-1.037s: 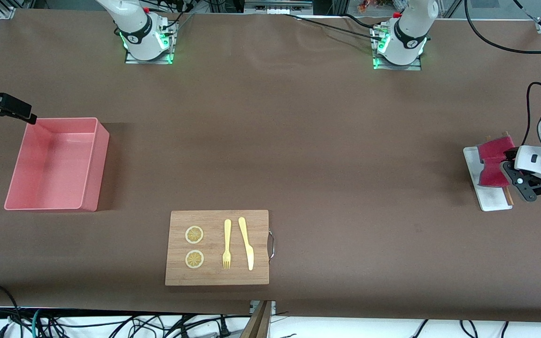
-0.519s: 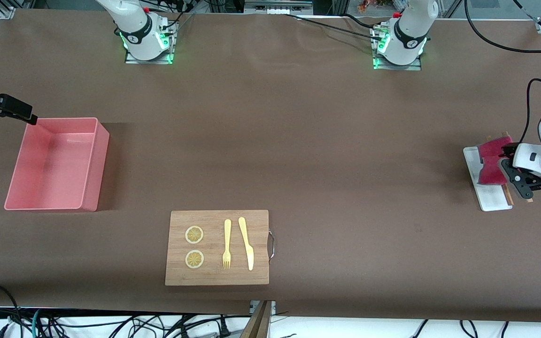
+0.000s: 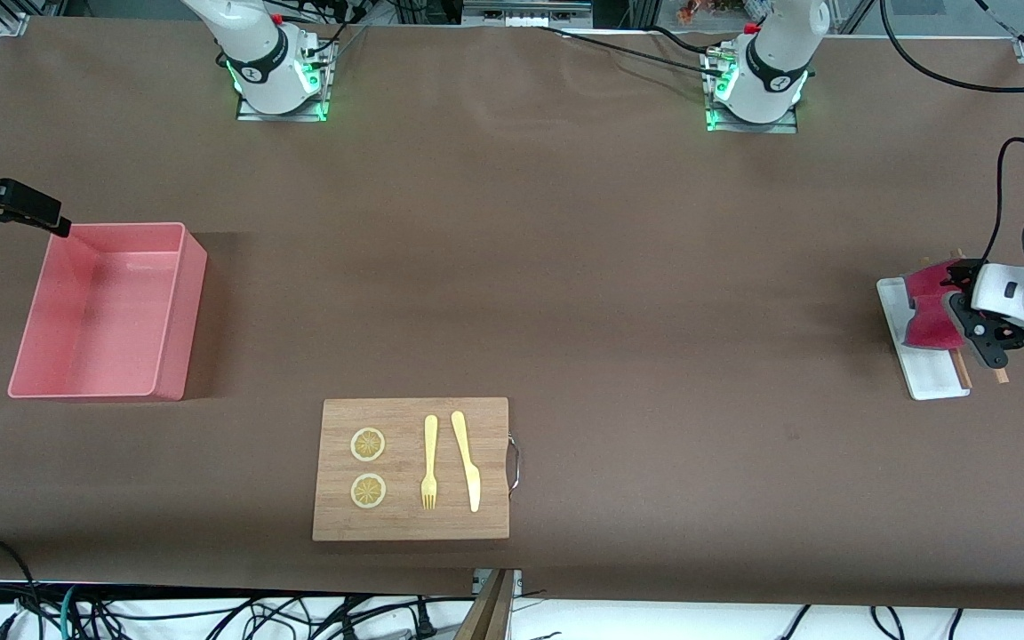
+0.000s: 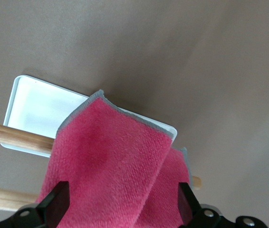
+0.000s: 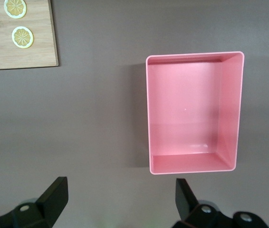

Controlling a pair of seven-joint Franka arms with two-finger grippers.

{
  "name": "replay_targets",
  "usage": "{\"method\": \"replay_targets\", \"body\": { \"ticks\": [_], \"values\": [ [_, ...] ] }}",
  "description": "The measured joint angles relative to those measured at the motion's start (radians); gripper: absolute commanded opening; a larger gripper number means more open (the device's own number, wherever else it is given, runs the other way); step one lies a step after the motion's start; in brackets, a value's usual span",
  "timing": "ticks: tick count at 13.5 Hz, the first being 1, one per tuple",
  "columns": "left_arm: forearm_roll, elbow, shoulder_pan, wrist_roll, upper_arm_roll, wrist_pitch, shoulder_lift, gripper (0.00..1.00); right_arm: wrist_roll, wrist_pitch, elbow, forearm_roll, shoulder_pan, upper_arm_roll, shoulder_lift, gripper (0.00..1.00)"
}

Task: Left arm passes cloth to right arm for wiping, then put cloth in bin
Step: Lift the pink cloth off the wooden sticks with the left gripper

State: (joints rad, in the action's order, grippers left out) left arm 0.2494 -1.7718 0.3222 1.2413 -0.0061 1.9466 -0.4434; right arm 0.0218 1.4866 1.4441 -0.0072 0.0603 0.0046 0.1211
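Note:
My left gripper takes hold of the cloth by its plush middle (image 4: 113, 199) next and leaves the cloth's gray-edged corner (image 4: 99, 99) free for my right gripper.
The magenta-red cloth (image 3: 924, 311) lies folded on a small white tray (image 3: 928, 382) at the left arm's end of the table, draped over two wooden sticks (image 4: 11, 133). My left gripper (image 3: 970, 316) hangs right over the cloth (image 4: 110, 161), open, with one black finger (image 4: 56, 204) on each side of the fabric. The salmon-pink bin (image 3: 170, 307) stands at the right arm's end. My right gripper (image 3: 41, 213) waits open above the table by the bin's corner, and nothing lies between its fingers (image 5: 53, 194). In its wrist view the bin (image 5: 234, 111) holds nothing.
A wooden board (image 3: 485, 471) with a metal handle lies near the front edge, carrying two lemon slices (image 3: 367, 444), a yellow fork (image 3: 429, 462) and a yellow knife (image 3: 468, 462). Brown table cover spans the stretch between bin and tray.
My left gripper has drifted a little farther from the front camera and now sits squarely over the cloth. The right arm has not moved.

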Motion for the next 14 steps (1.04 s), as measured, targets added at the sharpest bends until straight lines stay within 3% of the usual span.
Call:
{"method": "replay_targets", "body": {
  "ticks": [3, 5, 6, 11, 14],
  "values": [
    [0.0, -0.018, 0.019, 0.03, 0.0, 0.047, -0.008, 0.38, 0.0, 0.0, 0.0, 0.0, 0.0, 0.0, 0.0, 1.0],
    [0.0, -0.018, 0.021, 0.042, -0.001, 0.056, -0.008, 0.1, 0.0, 0.0, 0.0, 0.0, 0.0, 0.0, 0.0, 1.0],
    [0.0, -0.018, 0.021, 0.042, -0.001, 0.056, -0.008, 0.02, 0.0, 0.0, 0.0, 0.0, 0.0, 0.0, 0.0, 1.0],
    [0.0, -0.004, 0.02, 0.045, -0.005, 0.053, -0.005, 0.0, 0.0, 0.0, 0.0, 0.0, 0.0, 0.0, 0.001, 1.0],
    [0.0, 0.048, 0.02, 0.048, -0.005, -0.045, 0.004, 0.0, 0.0, 0.0, 0.0, 0.0, 0.0, -0.001, 0.002, 1.0]
  ]
}}
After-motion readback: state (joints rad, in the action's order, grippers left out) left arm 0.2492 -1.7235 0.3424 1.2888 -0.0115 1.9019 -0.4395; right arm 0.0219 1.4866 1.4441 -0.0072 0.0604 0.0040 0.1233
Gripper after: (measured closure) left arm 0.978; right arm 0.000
